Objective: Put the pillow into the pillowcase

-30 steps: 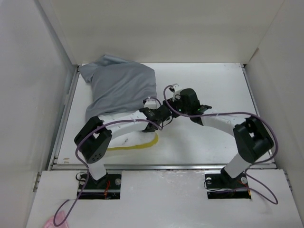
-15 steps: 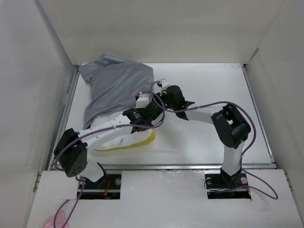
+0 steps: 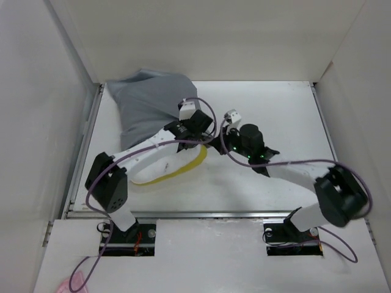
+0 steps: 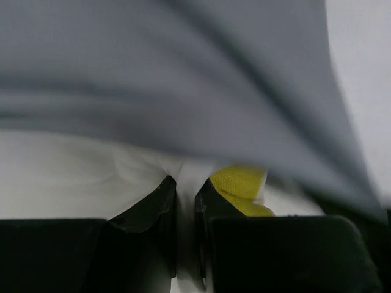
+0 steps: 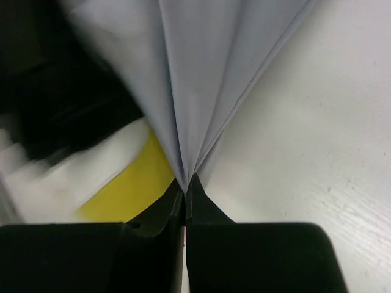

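I need to keep holding the fold with my left gripper and move it about 7 cm outward and about 6 cm to the right first, because the fold would end short, at the pillowcase's opening, if I opened now.
The grey pillowcase lies bunched at the back left of the table. The cream pillow pokes out of it toward the front, its yellow edge band showing. My left gripper sits at the pillowcase mouth. In the left wrist view it is shut on a fold of the pillow's cream cover, with the yellow band beside it and the grey pillowcase draped above. My right gripper is just right of it. The right wrist view shows it shut on a gathered pleat of the pillowcase.
White walls close in the table on the left, back and right. A raised metal rim runs along the near edge. Purple cables loop over both arms. White tabletop shows to the right of the grippers.
My right gripper has closed on the pillowcase edge. My left arm has pushed toward the back with the pillow, and the pillowcase has bunched further back.
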### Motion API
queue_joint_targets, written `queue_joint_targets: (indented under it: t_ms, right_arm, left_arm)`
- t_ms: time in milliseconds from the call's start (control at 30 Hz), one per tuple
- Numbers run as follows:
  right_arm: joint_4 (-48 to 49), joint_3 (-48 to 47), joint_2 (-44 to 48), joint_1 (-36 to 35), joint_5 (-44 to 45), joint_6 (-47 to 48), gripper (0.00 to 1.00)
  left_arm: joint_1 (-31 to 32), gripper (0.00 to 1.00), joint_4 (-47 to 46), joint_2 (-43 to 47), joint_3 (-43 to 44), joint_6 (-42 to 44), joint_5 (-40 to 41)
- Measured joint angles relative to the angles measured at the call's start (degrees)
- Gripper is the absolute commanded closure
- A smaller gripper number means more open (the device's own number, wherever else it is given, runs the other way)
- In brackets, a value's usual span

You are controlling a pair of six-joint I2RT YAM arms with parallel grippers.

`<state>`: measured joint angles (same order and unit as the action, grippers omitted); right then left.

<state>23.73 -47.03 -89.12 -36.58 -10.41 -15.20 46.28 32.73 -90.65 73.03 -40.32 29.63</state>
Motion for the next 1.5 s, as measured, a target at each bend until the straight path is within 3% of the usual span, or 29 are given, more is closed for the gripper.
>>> queue_joint_targets:
  t_ms: [33,267,300,367,400,467,533,667,800,933,1000,1067,1133,1200,1367,1500]
  right_arm:
    - [-0.7,4.2,7.2,-0.3,-1.6,-0.1,1.00]
    - [-13.8,10.9,30.9,-0.8,-2.5,0.4,1.00]
    - [-15.9,11.2,33.4,-0.8,-2.3,0.4,1.00]
    - [-19.8,11.5,36.5,-0.8,-1.3,0.4,1.00]
    - [-21.4,11.5,37.0,-0.8,-0.7,0.4,1.00]
    - [-24.1,11.5,36.6,-0.8,1.0,0.4,1.00]
    - [-26.6,11.4,34.7,-1.0,3.1,0.4,1.00]
    - [-31.8,10.6,29.2,-1.4,7.7,-0.1,1.00]
    - [-37.0,8.9,25.6,-1.8,12.8,-1.3,0.77]
    - [-41.0,6.7,25.3,-1.9,19.0,-1.9,0.67]
    - [-42.3,5.6,25.3,-1.8,22.6,-2.7,0.56]
    - [-43.3,4.7,25.3,-1.7,25.2,-3.3,0.37]
    - [-44.3,4.0,25.3,-1.7,25.9,-3.5,0.31]
    - [-44.9,3.5,25.3,-1.7,24.5,-2.8,0.11]
    - [-44.3,3.3,27.4,-6.2,17.7,0.5,0.05]
    - [-43.0,0.3,25.1,-16.3,17.0,3.0,0.00]
  left_arm:
    - [-0.8,1.00,-0.2,-2.6,3.1,0.1,0.7]
    - [-2.4,1.00,0.4,-17.2,21.4,-0.9,3.4]
    - [-2.1,0.96,0.4,-18.0,22.5,-1.3,2.8]
    - [-1.6,0.73,0.3,-18.7,23.6,-1.2,0.2]
    - [-1.5,0.36,-0.1,-18.8,23.8,-0.7,-1.0]
    - [-1.5,0.15,-0.4,-19.0,23.7,0.2,-2.2]
    - [-1.4,0.00,-1.6,-18.9,22.6,1.5,-3.5]
    - [0.6,0.00,-5.7,-15.9,15.3,3.5,-6.4]
    - [4.0,0.00,-5.7,-7.6,6.6,4.5,-8.7]
    - [7.1,0.00,-3.6,5.1,0.0,4.3,-11.8]
    - [8.2,0.00,-2.6,11.8,-2.8,4.2,-13.5]
    - [9.1,0.00,-2.0,17.5,-5.2,3.7,-15.1]
    - [9.7,0.00,-0.9,21.6,-7.4,2.4,-15.8]
    - [9.9,0.00,1.7,24.8,-9.2,-0.2,-15.0]
    - [8.1,0.00,10.3,32.0,-15.5,-10.3,-7.9]
    - [-1.2,0.00,14.6,38.4,-20.5,-15.6,-0.5]
